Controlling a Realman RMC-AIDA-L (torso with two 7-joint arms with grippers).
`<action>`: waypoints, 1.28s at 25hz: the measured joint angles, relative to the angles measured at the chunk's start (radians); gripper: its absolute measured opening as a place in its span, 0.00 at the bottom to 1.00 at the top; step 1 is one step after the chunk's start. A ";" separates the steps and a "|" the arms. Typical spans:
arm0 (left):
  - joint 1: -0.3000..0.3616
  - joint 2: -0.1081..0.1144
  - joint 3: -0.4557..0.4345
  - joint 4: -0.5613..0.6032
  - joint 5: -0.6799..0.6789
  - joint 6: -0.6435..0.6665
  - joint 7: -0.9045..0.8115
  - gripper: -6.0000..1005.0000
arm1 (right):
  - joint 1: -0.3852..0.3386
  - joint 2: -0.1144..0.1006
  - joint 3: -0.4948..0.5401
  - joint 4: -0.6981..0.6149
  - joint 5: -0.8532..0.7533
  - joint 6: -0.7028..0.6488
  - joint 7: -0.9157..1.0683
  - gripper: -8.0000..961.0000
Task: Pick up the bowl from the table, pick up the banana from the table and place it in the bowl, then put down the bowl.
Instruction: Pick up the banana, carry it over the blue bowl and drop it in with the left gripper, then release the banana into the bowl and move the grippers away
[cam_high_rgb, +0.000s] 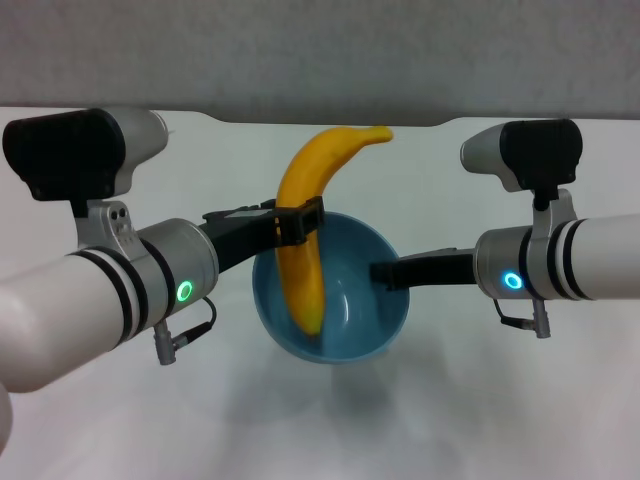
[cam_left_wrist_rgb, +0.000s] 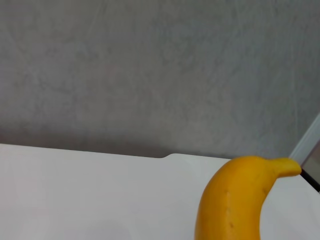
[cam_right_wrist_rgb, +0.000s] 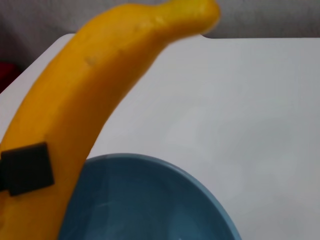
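Observation:
The lower end of the banana (cam_high_rgb: 300, 190) sits inside the bowl, below the bowl's rim. It is now time for my left gripper to release it: the banana would rest in the bowl (cam_high_rgb: 350, 310).
In the head view the light-blue bowl (cam_high_rgb: 350, 310) hangs above the white table (cam_high_rgb: 520, 410), casting a shadow below it. My right gripper (cam_high_rgb: 385, 272) is shut on its right rim. The yellow banana (cam_high_rgb: 300, 190) stands nearly upright, its lower end down inside the bowl and its stem pointing up and to the right. My left gripper (cam_high_rgb: 298, 221) is shut around the banana's middle, just above the bowl's left rim. The right wrist view shows the banana (cam_right_wrist_rgb: 95, 85) leaning over the bowl (cam_right_wrist_rgb: 150, 205), with a black left finger pad (cam_right_wrist_rgb: 27, 168) pressed on it. In the left wrist view only the banana's upper end (cam_left_wrist_rgb: 240, 200) appears.
A grey wall (cam_high_rgb: 320, 50) rises behind the table's far edge, which has a shallow notch (cam_high_rgb: 330, 122). Bare white tabletop (cam_left_wrist_rgb: 75, 195) lies on all sides of the bowl.

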 joint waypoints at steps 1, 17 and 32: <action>-0.001 0.000 0.001 0.003 0.009 -0.003 0.000 0.54 | 0.002 0.000 0.000 0.000 0.000 0.000 0.000 0.14; -0.018 0.000 0.018 0.038 0.050 -0.003 0.000 0.62 | 0.007 -0.001 0.003 -0.004 0.001 0.010 0.012 0.15; 0.015 0.000 -0.031 0.022 0.080 0.007 0.000 0.86 | 0.065 -0.009 0.079 -0.108 -0.015 0.094 0.023 0.16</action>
